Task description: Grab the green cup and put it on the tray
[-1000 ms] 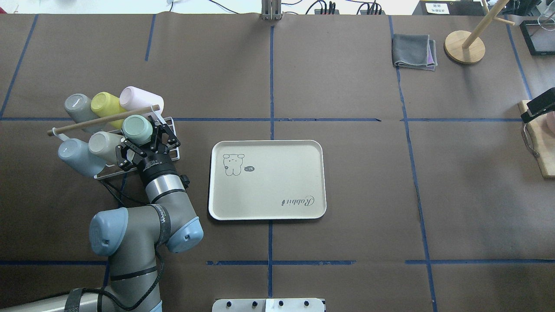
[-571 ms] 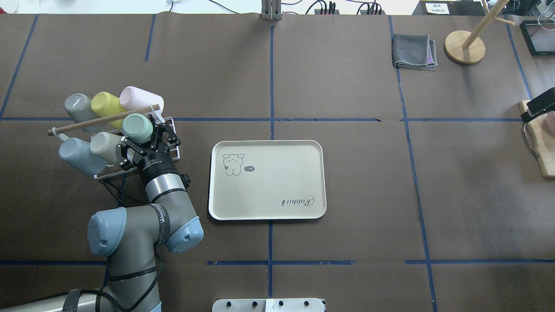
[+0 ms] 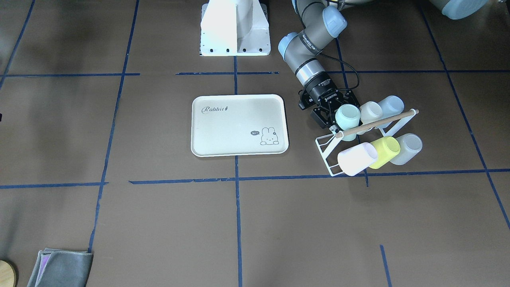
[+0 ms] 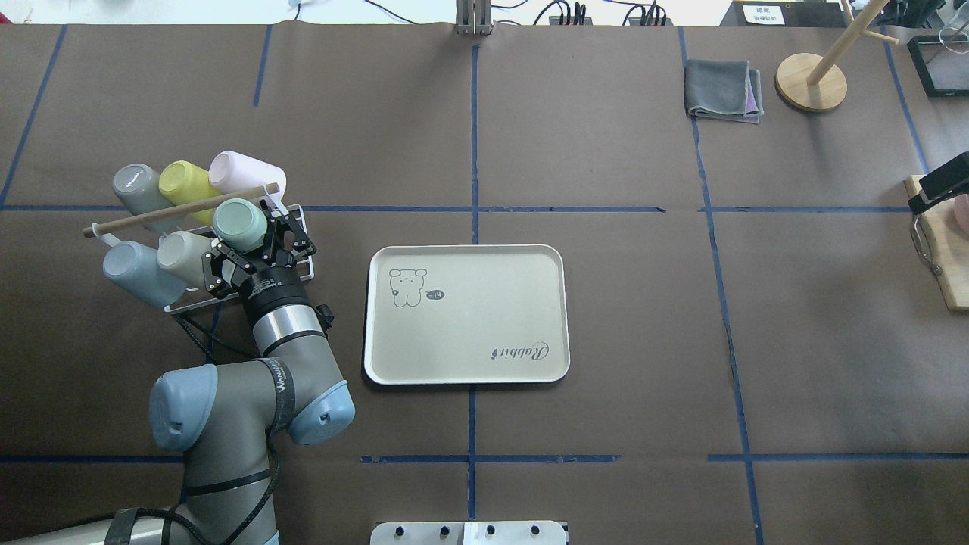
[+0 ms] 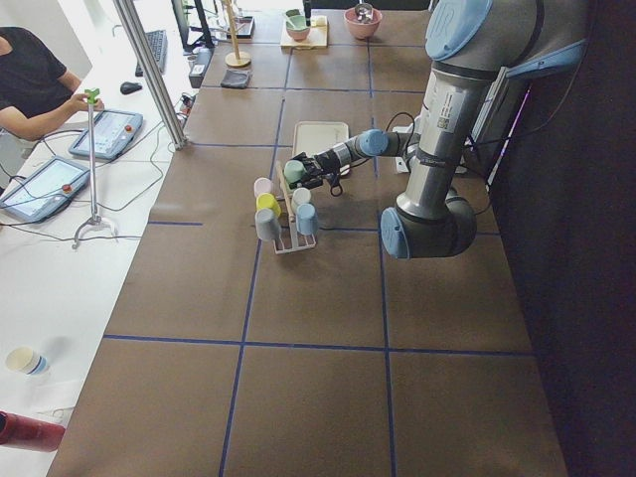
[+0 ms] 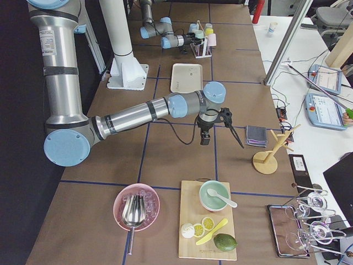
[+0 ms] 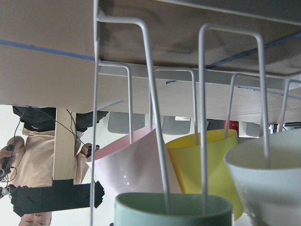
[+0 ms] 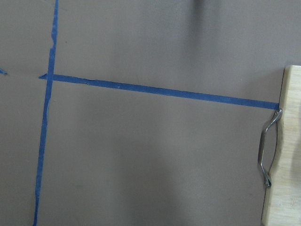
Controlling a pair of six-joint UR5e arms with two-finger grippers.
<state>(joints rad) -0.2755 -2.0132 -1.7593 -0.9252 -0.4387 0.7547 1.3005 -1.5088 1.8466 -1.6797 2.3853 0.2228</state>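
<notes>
The green cup needs to go on the tray (image 3: pixel 239 125), so the left gripper, which already holds the cup (image 3: pixel 348 119), next needs to lift it off the rack.
The green cup (image 4: pixel 240 225) hangs upside down on the near right peg of a white wire rack (image 3: pixel 324 148), beside several other pastel cups. It also shows in the front view (image 3: pixel 347 116) and at the bottom of the left wrist view (image 7: pixel 174 207). My left gripper (image 4: pixel 256 244) is closed on the green cup, with its jaws holding either side of the green cup near its rim. The cream tray (image 4: pixel 465 250) with the "Rabbit" script lies empty to the right of the rack. My right gripper (image 4: pixel 941 184) hangs at the table's far right edge; it is open.
A wooden dowel (image 4: pixel 174 212) runs along the top of the rack. Yellow (image 4: pixel 185 182), pink (image 4: pixel 244 170), grey, beige and pale blue (image 4: pixel 136 272) cups fill the other pegs. A folded grey cloth (image 4: pixel 723 89), a wooden stand (image 4: pixel 811 82) and a cutting board (image 4: pixel 946 250) are at the right.
My left arm has shifted slightly, with the gripper staying around the green cup. The cup has nudged a touch farther back. Nothing else has moved.
</notes>
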